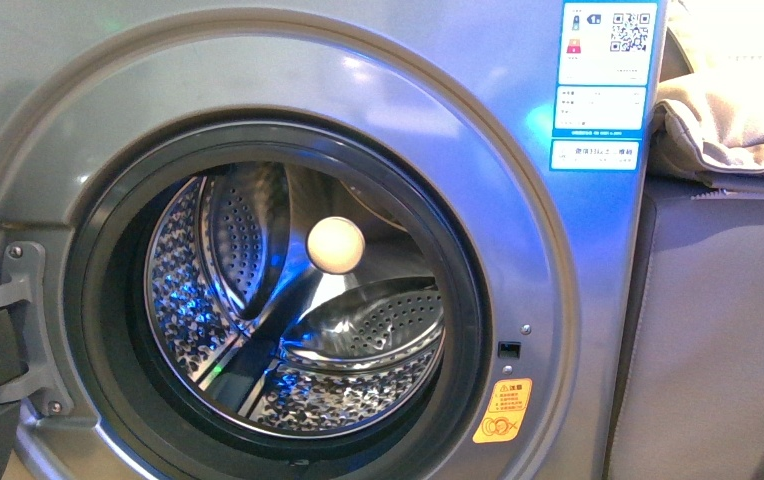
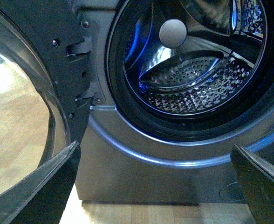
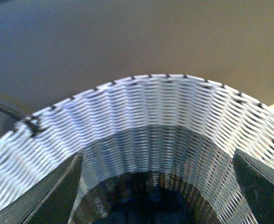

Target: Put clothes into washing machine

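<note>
Next, my right gripper grabs the dark navy clothes by a bunched fold [image 3: 151, 203] to load the washing machine.
The silver-grey washing machine [image 1: 558, 300] fills the front view, its porthole open onto the perforated steel drum [image 1: 298, 310], which holds no garment. It also shows in the left wrist view [image 2: 141, 177], with the drum [image 2: 197, 88] higher up. My left gripper [image 2: 158, 186] is open and empty, low in front of the machine's base, below the porthole. My right gripper [image 3: 158, 186] is open and empty over a white woven basket [image 3: 151, 107]. A dark navy patch of the clothes [image 3: 141, 210] lies at the basket's bottom between the fingers. Neither arm shows in the front view.
The washer door [image 2: 30, 107] hangs open to the left of the porthole on its hinge [image 1: 18, 320]. Folded beige fabric [image 1: 728, 110] lies on a grey-brown flat-panelled unit [image 1: 728, 330] right of the washer. Wooden floor [image 2: 141, 214] runs below the machine.
</note>
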Available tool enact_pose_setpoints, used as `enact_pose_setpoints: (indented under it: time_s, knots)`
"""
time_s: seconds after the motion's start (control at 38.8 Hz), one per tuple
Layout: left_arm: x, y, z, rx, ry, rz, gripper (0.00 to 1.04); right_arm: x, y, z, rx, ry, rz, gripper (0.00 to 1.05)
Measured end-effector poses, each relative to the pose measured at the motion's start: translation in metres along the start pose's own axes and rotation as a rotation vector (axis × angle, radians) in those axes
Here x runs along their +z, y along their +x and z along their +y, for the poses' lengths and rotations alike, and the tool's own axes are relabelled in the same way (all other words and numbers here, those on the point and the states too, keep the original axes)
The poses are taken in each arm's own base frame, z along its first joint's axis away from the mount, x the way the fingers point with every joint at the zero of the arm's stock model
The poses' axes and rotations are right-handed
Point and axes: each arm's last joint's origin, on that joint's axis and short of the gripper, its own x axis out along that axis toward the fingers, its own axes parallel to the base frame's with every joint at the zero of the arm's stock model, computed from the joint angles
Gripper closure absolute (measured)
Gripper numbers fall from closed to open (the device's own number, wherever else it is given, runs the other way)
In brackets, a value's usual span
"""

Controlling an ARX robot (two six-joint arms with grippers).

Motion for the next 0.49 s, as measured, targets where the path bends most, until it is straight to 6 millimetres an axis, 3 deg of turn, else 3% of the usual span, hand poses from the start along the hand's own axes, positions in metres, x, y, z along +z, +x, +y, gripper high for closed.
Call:
enact_pose_setpoints:
  time_s: [0.13, 0.31, 0.44, 0.49]
  knots:
    - [0.000, 0.000, 0.000, 0.000, 0.000, 0.000, 0.07, -0.021, 0.021, -0.024, -0.073, 0.035, 0.105, 0.08]
    - [0.000, 0.000, 0.000, 0.000, 0.000, 0.000, 0.07, -0.072, 0.066, -0.052, -0.139, 0.018, 0.313, 0.08]
    - [0.000, 0.000, 0.000, 0.000, 0.000, 0.000, 0.07, -0.095, 0.096, -0.042, -0.134, -0.095, 0.368, 0.08]
    - [0.000, 0.000, 0.000, 0.000, 0.000, 0.000, 0.07, -0.105, 0.103, -0.031, -0.082, -0.034, 0.388, 0.08]
